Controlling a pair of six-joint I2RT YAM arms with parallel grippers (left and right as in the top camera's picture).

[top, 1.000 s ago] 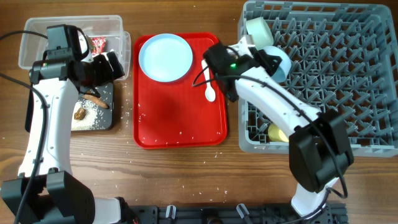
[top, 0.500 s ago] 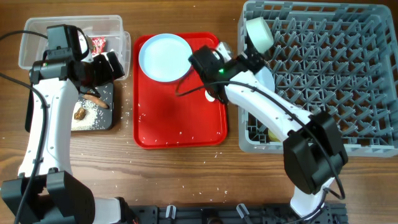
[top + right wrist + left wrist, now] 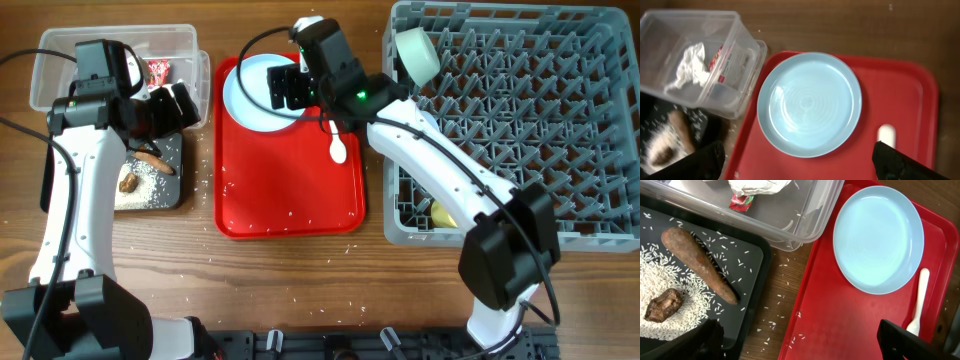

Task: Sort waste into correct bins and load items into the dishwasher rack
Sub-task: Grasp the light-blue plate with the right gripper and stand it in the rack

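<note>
I should grab the pale blue plate's rim (image 3: pixel 300 114) beside the white spoon with my right gripper next. The plate's opposite edge then stays free to go into the rack (image 3: pixel 530 120).
A pale blue plate (image 3: pixel 248 98) lies at the back of the red tray (image 3: pixel 290 200). My right gripper (image 3: pixel 285 88) hovers over the plate's right half, open and holding nothing. The right wrist view shows the plate (image 3: pixel 809 103) whole below the gripper (image 3: pixel 800 162). A white spoon (image 3: pixel 338 145) lies just right of the plate. One mint bowl (image 3: pixel 416 52) leans in the grey rack (image 3: pixel 530 120), and a yellow cup (image 3: pixel 445 213) sits at the rack's front left. My left gripper (image 3: pixel 170 103) stands open over the near edge of the clear tub (image 3: pixel 70 60) and the black tray (image 3: pixel 172 190).
The tub holds a red wrapper (image 3: pixel 159 71) and crumpled paper (image 3: pixel 690 67). On the black tray lie a brown stick (image 3: pixel 700 265), a brown lump (image 3: pixel 662 305) and rice (image 3: pixel 660 287). Stray rice grains dot the red tray and the wood (image 3: pixel 785 285).
My right gripper has opened and swung from the rack's left edge leftward to above the plate. The left arm has not moved.
</note>
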